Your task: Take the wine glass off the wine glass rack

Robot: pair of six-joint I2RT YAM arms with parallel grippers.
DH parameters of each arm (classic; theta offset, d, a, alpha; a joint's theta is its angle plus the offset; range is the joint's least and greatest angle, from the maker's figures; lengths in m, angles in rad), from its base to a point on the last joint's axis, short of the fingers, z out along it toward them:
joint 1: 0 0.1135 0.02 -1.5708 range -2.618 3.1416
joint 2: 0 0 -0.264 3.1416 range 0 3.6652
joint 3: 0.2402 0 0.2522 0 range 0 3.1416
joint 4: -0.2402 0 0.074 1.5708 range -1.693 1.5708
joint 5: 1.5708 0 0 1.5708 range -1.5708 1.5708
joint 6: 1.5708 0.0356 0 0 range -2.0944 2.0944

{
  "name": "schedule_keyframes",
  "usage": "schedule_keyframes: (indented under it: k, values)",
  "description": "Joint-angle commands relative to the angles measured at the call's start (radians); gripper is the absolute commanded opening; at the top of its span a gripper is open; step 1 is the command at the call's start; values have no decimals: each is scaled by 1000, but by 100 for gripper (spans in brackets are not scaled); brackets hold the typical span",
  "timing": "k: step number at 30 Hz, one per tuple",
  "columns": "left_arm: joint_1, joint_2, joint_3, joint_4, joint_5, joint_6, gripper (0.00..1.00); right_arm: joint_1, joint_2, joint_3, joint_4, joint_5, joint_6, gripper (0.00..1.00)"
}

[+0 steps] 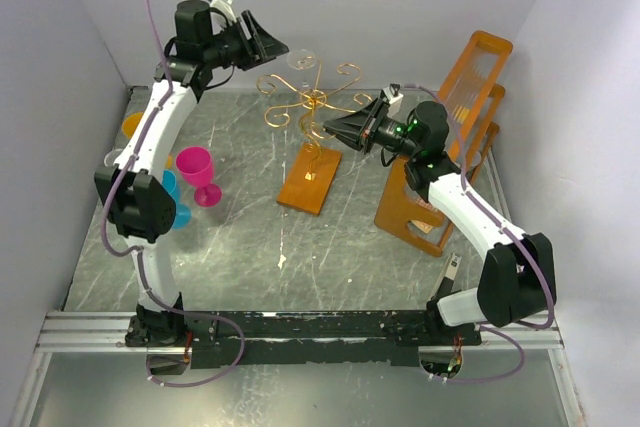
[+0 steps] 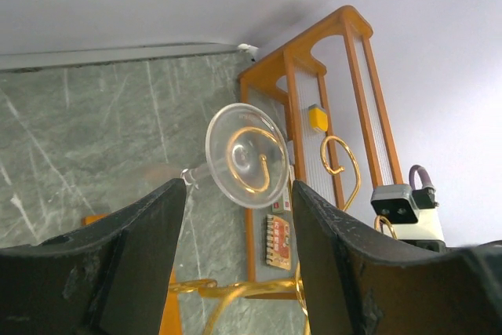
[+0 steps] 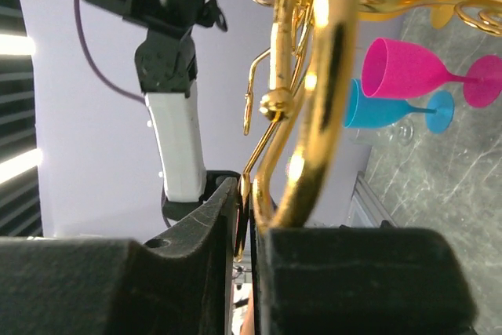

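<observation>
The clear wine glass needs to be grabbed by its round foot (image 1: 301,60) (image 2: 247,154) with my left gripper, so the glass's stem stays free to slide out of the gold curl.
The wine glass rack (image 1: 312,99) is a gold wire stand with scroll arms on a flat orange base (image 1: 310,185) mid-table. A clear wine glass (image 1: 300,61) hangs by its round foot on a back scroll arm. In the left wrist view the foot (image 2: 247,154) sits on a gold curl just ahead of my open left gripper (image 2: 239,229). That gripper (image 1: 268,47) hovers high, left of the glass, not touching it. My right gripper (image 1: 335,128) is shut on a gold arm of the rack (image 3: 314,115); its fingertips (image 3: 227,202) pinch the wire.
A big orange frame with clear panels (image 1: 450,147) stands at the right, also in the left wrist view (image 2: 329,100). A pink glass (image 1: 197,173), a blue glass (image 1: 172,197) and an orange one (image 1: 133,125) stand at the left. Walls close in on three sides.
</observation>
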Motion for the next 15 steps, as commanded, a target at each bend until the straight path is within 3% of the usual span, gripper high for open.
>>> schedule_keyframes:
  k: [1,8,15]
  values:
    - [-15,68,51,113,120,-68,67,-16,-49,23,47,-33,-85,14]
    - [-47,124,75,156,146,-104,67,-39,-58,27,16,-38,-116,22]
    - [-56,169,113,118,112,-127,58,-50,-63,37,-12,-33,-141,28]
